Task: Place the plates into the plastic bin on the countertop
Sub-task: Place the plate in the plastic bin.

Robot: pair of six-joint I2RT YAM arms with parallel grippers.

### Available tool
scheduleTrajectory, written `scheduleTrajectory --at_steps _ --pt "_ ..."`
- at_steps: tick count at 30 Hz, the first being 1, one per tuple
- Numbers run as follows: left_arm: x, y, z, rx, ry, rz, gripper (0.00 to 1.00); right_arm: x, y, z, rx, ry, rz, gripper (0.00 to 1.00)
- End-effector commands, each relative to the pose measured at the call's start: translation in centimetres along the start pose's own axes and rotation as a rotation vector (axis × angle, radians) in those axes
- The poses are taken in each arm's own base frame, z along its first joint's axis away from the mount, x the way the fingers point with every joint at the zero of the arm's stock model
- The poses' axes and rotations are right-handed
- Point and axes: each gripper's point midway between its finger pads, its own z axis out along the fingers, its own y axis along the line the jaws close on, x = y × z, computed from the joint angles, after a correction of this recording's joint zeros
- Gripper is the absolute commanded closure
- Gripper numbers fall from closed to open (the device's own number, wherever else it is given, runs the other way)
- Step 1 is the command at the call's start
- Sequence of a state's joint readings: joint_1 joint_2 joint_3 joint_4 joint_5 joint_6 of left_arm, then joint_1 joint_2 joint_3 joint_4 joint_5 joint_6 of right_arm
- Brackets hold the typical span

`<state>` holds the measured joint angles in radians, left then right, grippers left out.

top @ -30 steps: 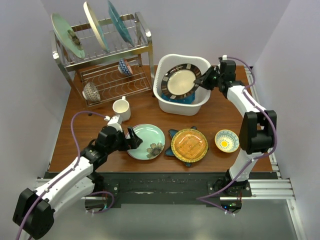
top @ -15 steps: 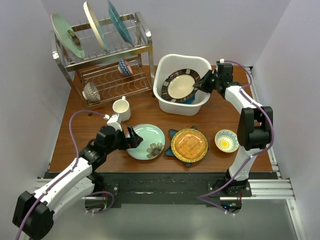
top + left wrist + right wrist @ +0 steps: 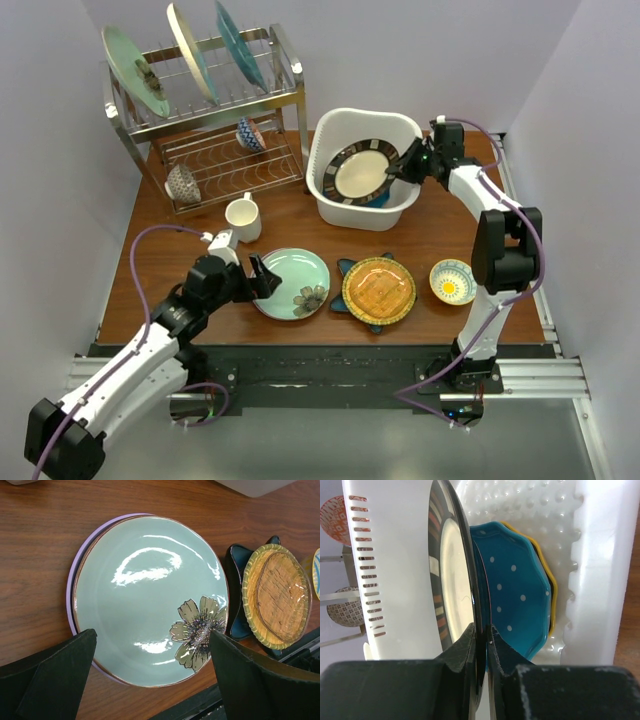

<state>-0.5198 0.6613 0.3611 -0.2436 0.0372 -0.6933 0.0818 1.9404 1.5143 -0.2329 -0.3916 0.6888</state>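
Note:
The black-rimmed cream plate (image 3: 360,170) leans inside the white plastic bin, close over the blue dotted plate, so it is now time for my right gripper to release the cream plate.
My right gripper (image 3: 400,166) is shut on the rim of the black-rimmed cream plate (image 3: 360,170) and holds it tilted inside the white plastic bin (image 3: 330,128). In the right wrist view the gripper (image 3: 481,636) pinches the plate (image 3: 451,585) edge-on, with the blue dotted plate (image 3: 512,597) lying over a yellow-rimmed one (image 3: 546,580) on the bin's dotted bottom (image 3: 520,502). My left gripper (image 3: 262,280) is open at the left rim of the mint floral plate (image 3: 297,280), which lies on a lavender plate (image 3: 72,575). The amber plate (image 3: 379,290) sits on the blue star-shaped plate (image 3: 345,270).
A steel wire rack (image 3: 215,130) with three upright plates and two small bowls stands at the back left. A cream mug (image 3: 243,215) stands near the rack. A small yellow-centred bowl (image 3: 453,281) sits at the front right.
My right gripper has lowered the black-rimmed plate deeper into the bin. My left gripper has shifted slightly beside the mint plate.

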Motion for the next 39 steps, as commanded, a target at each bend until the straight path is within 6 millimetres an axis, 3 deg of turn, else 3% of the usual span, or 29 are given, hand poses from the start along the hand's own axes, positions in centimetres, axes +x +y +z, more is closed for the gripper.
scheduleTrajectory --at_steps 1,7,14,22,39 --pt "-1.3 -0.7 -0.4 0.011 -0.044 0.008 0.0 -1.4 1.7 0.3 -0.073 -0.028 -0.049 0.93" --pt "-0.6 -0.2 0.2 -0.013 -0.005 0.018 0.0 -0.9 1.4 0.5 -0.07 -0.006 -0.046 0.8" --pt "-0.8 -0.4 0.3 -0.002 -0.014 0.023 0.0 -0.8 1.1 0.7 -0.055 0.005 -0.058 0.74" --pt "-0.5 -0.8 1.4 0.028 0.002 0.026 0.0 -0.6 0.4 0.0 0.009 0.033 -0.095 0.56" --pt "0.1 -0.4 1.9 0.024 0.015 0.03 0.0 -1.3 -0.1 -2.0 0.112 -0.004 -0.166 0.48"
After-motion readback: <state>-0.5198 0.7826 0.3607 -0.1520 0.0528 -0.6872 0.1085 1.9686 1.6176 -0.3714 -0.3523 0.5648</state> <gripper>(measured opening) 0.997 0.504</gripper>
